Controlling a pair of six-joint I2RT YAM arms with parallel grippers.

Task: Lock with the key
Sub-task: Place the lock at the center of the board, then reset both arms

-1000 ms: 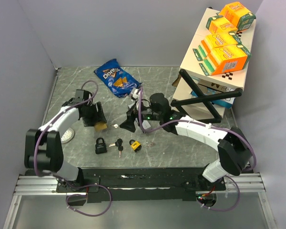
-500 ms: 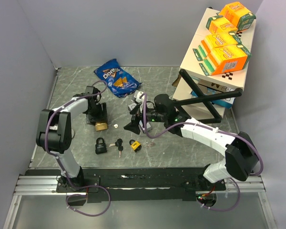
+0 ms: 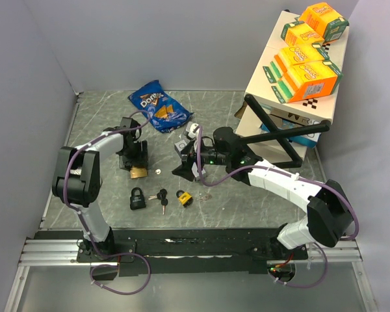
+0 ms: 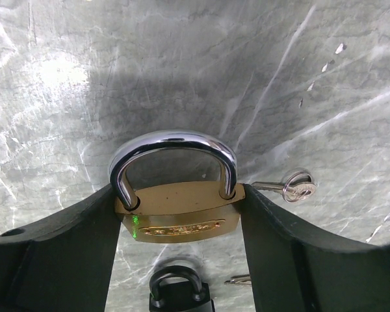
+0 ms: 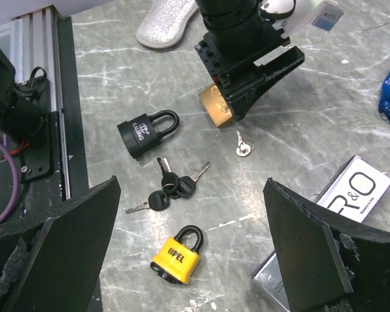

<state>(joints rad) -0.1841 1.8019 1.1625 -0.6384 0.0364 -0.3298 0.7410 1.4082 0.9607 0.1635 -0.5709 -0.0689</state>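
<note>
The brass padlock is tilted low over flat, empty table and would come to rest there. My left gripper needs to open and let the padlock go.
My left gripper (image 3: 135, 161) is shut on a brass padlock (image 4: 175, 214) with a closed steel shackle, one finger against each side of its body, low over the table. A small silver key (image 4: 294, 188) lies just right of it. A black padlock (image 3: 137, 198), a bunch of black-headed keys (image 3: 161, 196) and a yellow padlock (image 3: 184, 198) lie nearer the front. My right gripper (image 3: 185, 161) is open and empty above the table. Its wrist view shows the yellow padlock (image 5: 177, 255), the key bunch (image 5: 169, 188), the black padlock (image 5: 143, 133) and the brass padlock (image 5: 214, 107).
A blue Doritos bag (image 3: 159, 107) lies at the back. A white shelf with orange boxes (image 3: 299, 65) and a black frame (image 3: 279, 136) stand at the right. A white R&O box (image 5: 354, 192) lies under my right gripper. A glittery object (image 5: 166, 19) lies behind the left arm.
My left arm has moved down with the brass padlock in its fingers. My right gripper has shifted a little to the right and stays open.
</note>
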